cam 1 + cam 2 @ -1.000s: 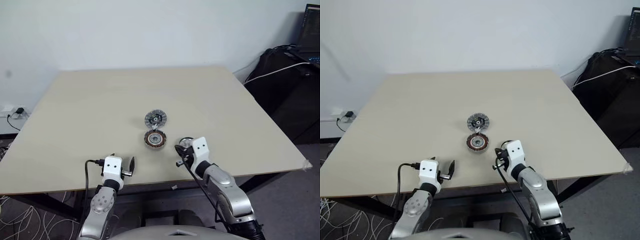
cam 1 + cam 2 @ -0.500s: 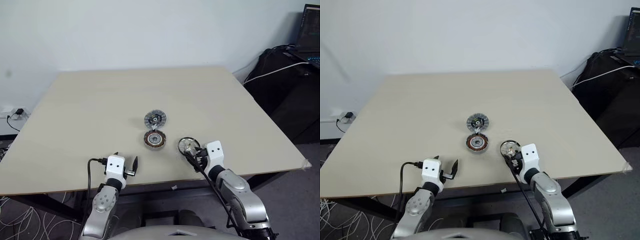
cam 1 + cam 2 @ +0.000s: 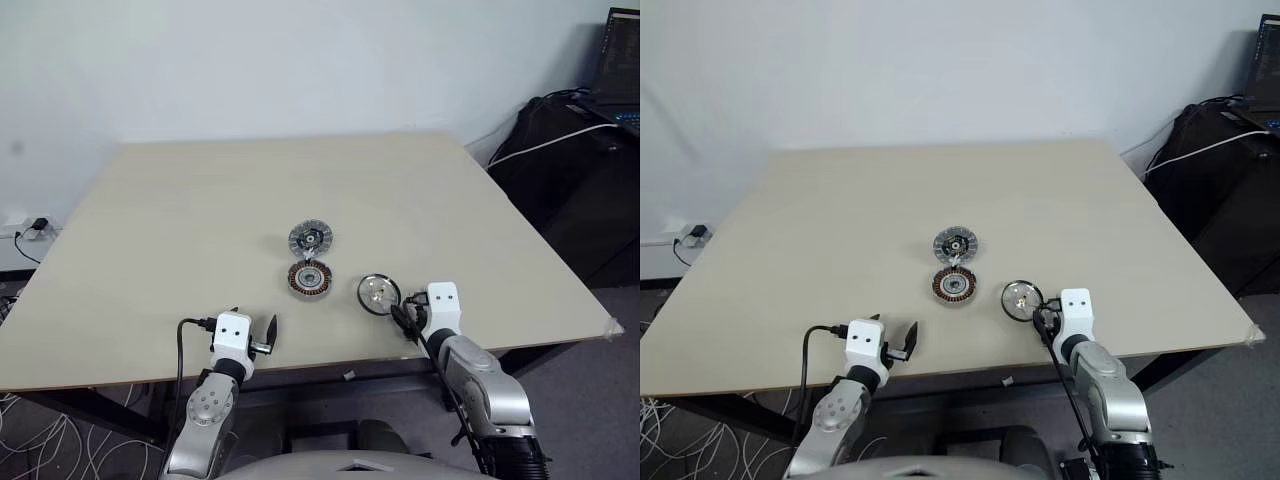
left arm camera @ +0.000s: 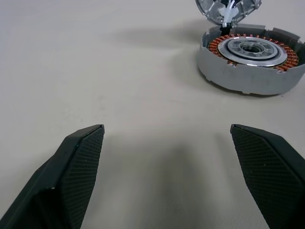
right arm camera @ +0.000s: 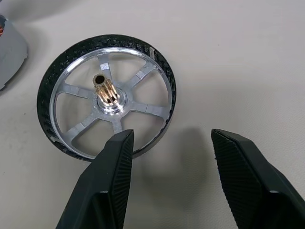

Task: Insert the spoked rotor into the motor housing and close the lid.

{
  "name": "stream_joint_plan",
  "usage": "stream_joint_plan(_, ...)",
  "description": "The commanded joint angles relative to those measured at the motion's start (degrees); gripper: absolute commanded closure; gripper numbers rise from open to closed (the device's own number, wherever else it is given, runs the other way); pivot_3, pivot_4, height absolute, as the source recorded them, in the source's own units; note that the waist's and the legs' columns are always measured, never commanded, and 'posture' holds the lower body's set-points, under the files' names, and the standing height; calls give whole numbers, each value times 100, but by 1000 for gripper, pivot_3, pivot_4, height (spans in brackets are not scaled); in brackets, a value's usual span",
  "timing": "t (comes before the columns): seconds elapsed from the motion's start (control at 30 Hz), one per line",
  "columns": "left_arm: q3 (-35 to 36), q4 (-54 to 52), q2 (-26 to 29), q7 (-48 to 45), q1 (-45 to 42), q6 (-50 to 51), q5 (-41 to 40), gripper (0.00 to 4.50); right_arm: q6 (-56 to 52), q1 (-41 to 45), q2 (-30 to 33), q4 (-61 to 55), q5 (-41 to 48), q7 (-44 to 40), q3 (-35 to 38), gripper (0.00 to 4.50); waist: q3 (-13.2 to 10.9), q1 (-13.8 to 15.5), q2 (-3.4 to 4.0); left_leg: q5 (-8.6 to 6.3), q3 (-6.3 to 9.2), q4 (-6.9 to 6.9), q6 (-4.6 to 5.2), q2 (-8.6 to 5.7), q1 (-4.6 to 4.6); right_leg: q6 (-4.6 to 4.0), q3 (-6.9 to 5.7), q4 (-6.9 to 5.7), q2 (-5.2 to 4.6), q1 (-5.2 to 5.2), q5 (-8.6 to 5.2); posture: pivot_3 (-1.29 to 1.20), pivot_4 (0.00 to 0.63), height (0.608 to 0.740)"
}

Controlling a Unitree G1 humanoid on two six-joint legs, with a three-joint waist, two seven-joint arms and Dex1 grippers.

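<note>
The rotor spreads wider than my open fingers. Next, my right gripper needs to pinch the rotor [image 5: 107,98] by its thin dark rim [image 5: 151,143], between spokes.
The spoked rotor [image 5: 107,98] lies flat on the table, a silver wheel with a dark rim and a brass pinion standing up from its hub. It sits just right of the motor housing [image 3: 309,279], whose copper coils face up. The lid [image 3: 311,238] stands open behind the housing, joined to it. My right gripper [image 5: 171,157] is open at the rotor's near-right edge, with one finger [image 5: 112,176] over the rim. At the table's front edge my left gripper [image 4: 167,162] is open and empty, with the housing [image 4: 251,57] ahead of it to the right.
The tan table [image 3: 200,200] is bare apart from these parts. Its front edge runs just under both grippers. A black bag [image 3: 560,150] and a white cable stand beyond the table's right side.
My right gripper has swung to the right and down toward the front edge and has gone from shut to open. The rotor now shows in full on the table. The left arm has moved slightly to the right.
</note>
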State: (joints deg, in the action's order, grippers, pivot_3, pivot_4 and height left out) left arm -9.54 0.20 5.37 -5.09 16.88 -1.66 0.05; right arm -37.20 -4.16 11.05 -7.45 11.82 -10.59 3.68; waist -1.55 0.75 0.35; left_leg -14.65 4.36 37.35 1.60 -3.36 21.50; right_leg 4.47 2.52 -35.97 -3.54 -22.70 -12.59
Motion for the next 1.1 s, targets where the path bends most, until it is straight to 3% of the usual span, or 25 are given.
stream_joint_plan(0.03,16,-170,-21,-26,-50,-29,56,0,-267,237,-81,-376,116,134,127,1719,0,1,1,0,0,0,0,0,0,0,0,0,0,0,0,0,0,740)
stream_joint_plan(0.63,7,-179,-54,14,-57,-26,91,0,-765,540,-128,-519,72,188,-18,1719,1,-5,3,0,0,0,1,0,2,0,-1,1,0,-3,0,0,0,740)
stream_joint_plan(0.93,21,-153,-72,-15,-61,-56,114,0,-852,525,-125,-537,46,242,-22,4483,1,-28,2,0,0,0,1,1,2,0,0,1,2,-3,0,0,0,740)
stream_joint_plan(1.1,43,-114,-83,-47,-75,-79,106,0,-787,525,-98,-541,14,196,-61,4483,1,-40,2,0,0,0,1,0,3,0,-1,1,0,-3,0,0,0,740)
